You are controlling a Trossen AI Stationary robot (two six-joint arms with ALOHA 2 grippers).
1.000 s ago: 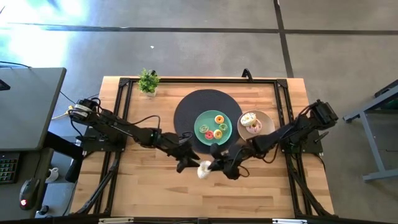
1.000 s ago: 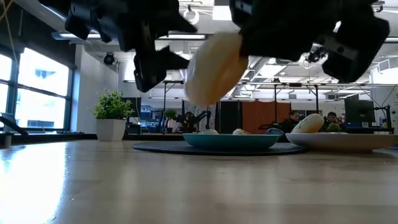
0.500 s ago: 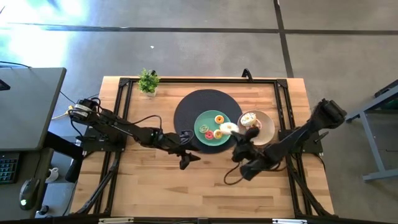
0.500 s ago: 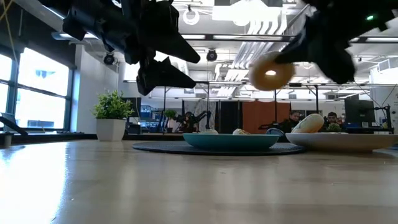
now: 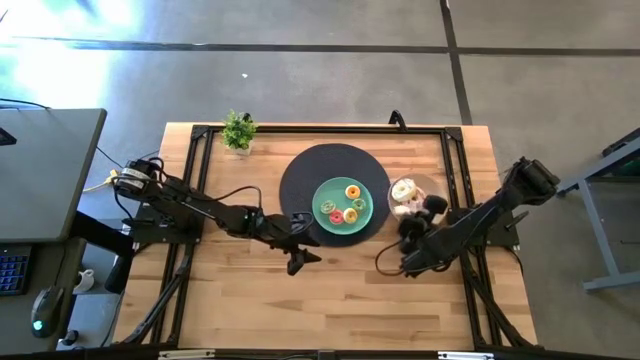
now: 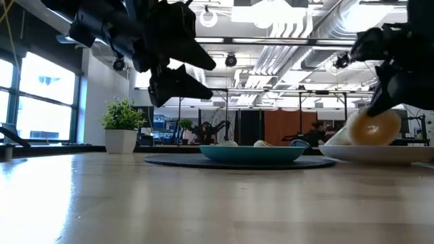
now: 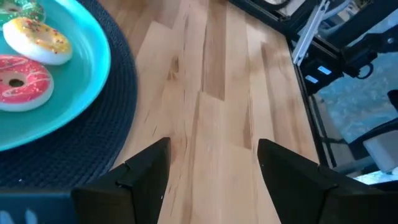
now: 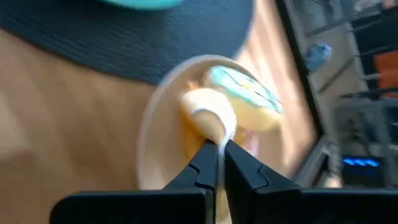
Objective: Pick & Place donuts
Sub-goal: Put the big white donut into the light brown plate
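Note:
I should move the donut about 7 cm across, over the free side of the tan bowl, with my right gripper before I release it, because the cream donut (image 8: pixel 208 118) hangs above the other donuts.
My right gripper (image 8: pixel 217 155) is shut on a cream ring donut (image 6: pixel 373 127) over the tan bowl (image 5: pixel 428 188), on the right of the table. The bowl also holds a donut with pale green icing (image 8: pixel 249 93). The teal plate (image 5: pixel 368 215) sits on a round dark mat and carries yellow (image 5: pixel 353 192), pink (image 5: pixel 336 215) and green donuts. My left gripper (image 7: pixel 211 168) is open and hovers above bare wood at the mat's near left edge, holding nothing. My right gripper pinches the cream donut's ring (image 8: pixel 210 118) between its two fingertips, coming from above and from the table's near side. The donut stands on edge below the fingers, its hole (image 6: pixel 371 127) facing the near edge. Whether its lower side rests on the bowl's contents I cannot tell.
A small potted plant (image 5: pixel 238 130) stands at the far left corner. A black metal frame (image 5: pixel 320 128) runs around the table's edges. The near half of the wooden top (image 5: pixel 330 300) is bare. The room behind shows desks and distant people.
My right gripper has carried the cream donut from the near middle of the table toward the far right, past the teal plate, and has come down with it over the tan bowl. The donut has stayed in its fingers throughout.

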